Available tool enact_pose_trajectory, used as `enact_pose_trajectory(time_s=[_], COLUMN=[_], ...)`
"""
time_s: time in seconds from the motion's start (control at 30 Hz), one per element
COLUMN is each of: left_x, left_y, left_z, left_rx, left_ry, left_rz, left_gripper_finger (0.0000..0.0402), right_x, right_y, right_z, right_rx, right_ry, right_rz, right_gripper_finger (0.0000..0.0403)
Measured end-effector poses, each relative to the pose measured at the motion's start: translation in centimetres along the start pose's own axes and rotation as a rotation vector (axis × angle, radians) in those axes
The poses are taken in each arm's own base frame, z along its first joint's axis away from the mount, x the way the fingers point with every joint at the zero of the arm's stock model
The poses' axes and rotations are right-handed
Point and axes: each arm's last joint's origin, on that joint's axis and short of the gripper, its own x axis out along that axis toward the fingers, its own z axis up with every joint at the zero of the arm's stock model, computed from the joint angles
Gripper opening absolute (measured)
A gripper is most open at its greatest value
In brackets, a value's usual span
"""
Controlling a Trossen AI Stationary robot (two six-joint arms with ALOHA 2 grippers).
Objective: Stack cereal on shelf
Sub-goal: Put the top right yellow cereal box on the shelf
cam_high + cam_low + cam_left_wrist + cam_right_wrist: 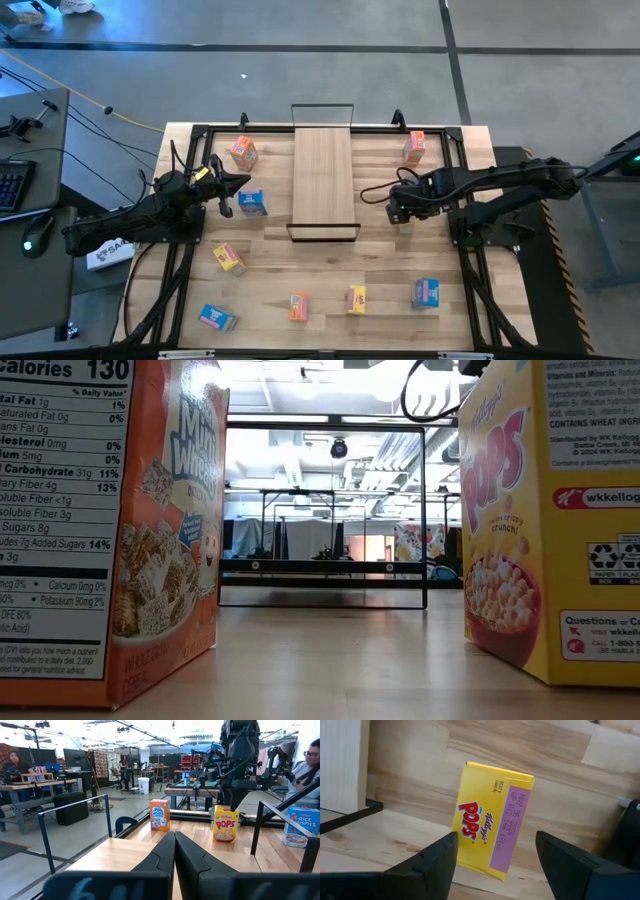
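Note:
My right gripper needs to go lower before it closes on the box, because its fingers stop above the yellow Pops box (487, 825) on either side.
The shelf (323, 182) is a light-wood board with black wire loops at its short ends, lying mid-table. Small cereal boxes stand around it. My right gripper (495, 855) hangs open over a yellow Pops box (487, 825), fingers pointing down on either side of its top without touching. The left wrist view shows that box (225, 824) standing upright on its base just right of the shelf, under the right gripper (235, 795). In the high view the right gripper (397, 207) covers it. My left gripper (238, 186) rests shut at the shelf's left, pointing level across it.
Orange boxes stand at far left (243, 152) and far right (414, 147), and a blue box (252, 203) by the left gripper. Several more line the near edge, including an orange (298, 306) and a yellow (356, 298) one. Black rails frame the table. People sit in the room beyond.

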Motion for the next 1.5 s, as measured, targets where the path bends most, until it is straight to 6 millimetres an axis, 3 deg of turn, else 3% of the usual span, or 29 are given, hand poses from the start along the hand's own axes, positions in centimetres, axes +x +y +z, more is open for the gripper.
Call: enact_pose_trajectory(time_s=[0.27,0.4,1.17,1.5], left_x=[0.0,0.0,0.0,0.0], left_y=[0.0,0.0,0.0,0.0], left_z=[0.0,0.0,0.0,0.0], left_rx=[0.0,0.0,0.0,0.0], left_ry=[0.0,0.001,0.004,0.003], left_rz=[0.0,0.0,-0.004,-0.004], left_gripper_finger=[0.0001,0.0001,0.0001,0.0001], right_x=[-2.6,-3.0,1.9,3.5], right_y=[-0.2,-0.2,-0.2,1.2], right_z=[0.2,0.3,-0.2,-0.1], right_rx=[-0.019,-0.014,0.077,0.014], right_ry=[-0.027,-0.031,0.005,0.05], right_rz=[-0.047,-0.042,-0.086,-0.087], right_gripper_finger=[0.0294,0.0302,0.0301,0.0231])
